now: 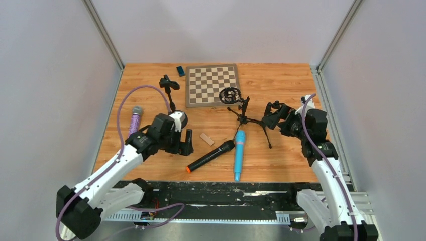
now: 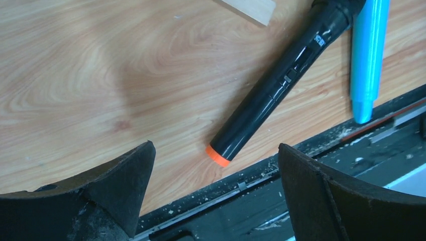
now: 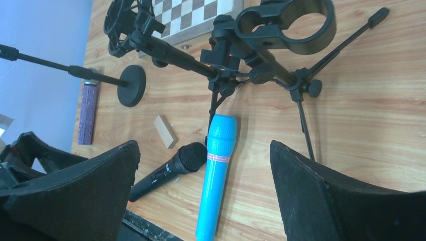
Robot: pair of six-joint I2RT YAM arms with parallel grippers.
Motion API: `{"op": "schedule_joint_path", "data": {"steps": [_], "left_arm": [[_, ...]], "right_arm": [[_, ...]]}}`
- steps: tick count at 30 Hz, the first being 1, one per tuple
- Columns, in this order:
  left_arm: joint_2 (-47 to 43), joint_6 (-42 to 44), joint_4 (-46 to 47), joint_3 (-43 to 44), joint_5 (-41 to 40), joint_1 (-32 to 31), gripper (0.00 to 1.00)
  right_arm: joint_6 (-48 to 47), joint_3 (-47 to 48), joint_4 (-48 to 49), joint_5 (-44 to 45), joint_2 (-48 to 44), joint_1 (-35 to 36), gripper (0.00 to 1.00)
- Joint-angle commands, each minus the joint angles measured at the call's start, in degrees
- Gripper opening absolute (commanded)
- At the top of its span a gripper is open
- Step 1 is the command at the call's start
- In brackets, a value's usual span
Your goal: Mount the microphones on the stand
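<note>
I should grip the microphone with my left gripper next by its handle below the switch. This leaves the long black microphone's head end free for my right gripper to take.
The long black microphone with an orange end lies slanted near the table's front edge, and the light blue microphone lies right beside it. The purple microphone with a silver grille lies at the left. The tripod stand with a shock mount stands mid-table. My left gripper is open and empty, left of the black microphone, near its orange end. My right gripper is open and empty, by the tripod's right side, behind and to the right of the blue microphone.
A round-base stand stands behind my left gripper. A chessboard and a small blue object lie at the back. A small wooden block lies near the black microphone's head. The table's front edge is close under my left gripper.
</note>
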Motion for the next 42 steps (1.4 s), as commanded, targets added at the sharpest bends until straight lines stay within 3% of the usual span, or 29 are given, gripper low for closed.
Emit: {"op": "schedule_joint_path", "data": {"steps": [1, 6, 12, 16, 21, 27, 31, 38, 42], "left_arm": [[5.42, 0.71, 5.37, 1.67, -6.28, -7.80, 1.00], [11.38, 2.31, 13.82, -0.25, -6.94, -15.39, 1.00], [14.16, 2.59, 23.07, -3.26, -5.82, -20.40, 1.00], [15.99, 5.08, 24.92, -3.92, -9.29, -22.79, 1.00], [15.54, 7.74, 30.99, -8.43, -11.22, -23.38, 0.99], [17.12, 9.63, 32.66, -10.19, -11.99, -23.66, 0.88], [18.50, 10.02, 35.30, -11.71, -13.10, -24.92, 0.80], [22.69, 11.49, 38.19, -11.49, -17.42, -28.08, 0.79], [27.61, 12.66, 38.06, -10.14, -18.39, -28.73, 0.73]], "right_arm": [[-0.72, 2.60, 2.45, -3.81, 1.75, 1.02, 1.00], [0.03, 3.07, 4.81, -5.50, 5.00, 4.34, 1.00], [-1.33, 7.94, 6.45, -2.92, 15.43, 14.09, 1.00], [-1.71, 10.66, 6.47, -2.87, 21.05, 17.31, 1.00], [-1.98, 11.38, 7.44, -3.19, 24.11, 18.36, 1.00], [-2.65, 12.34, 7.72, -4.94, 26.46, 18.44, 1.00], [-4.02, 11.97, 7.41, -4.69, 25.62, 18.48, 1.00], [-5.32, 10.58, 6.53, -2.37, 21.76, 18.37, 1.00], [-5.81, 10.39, 6.48, -1.88, 21.72, 18.30, 1.00]]}}
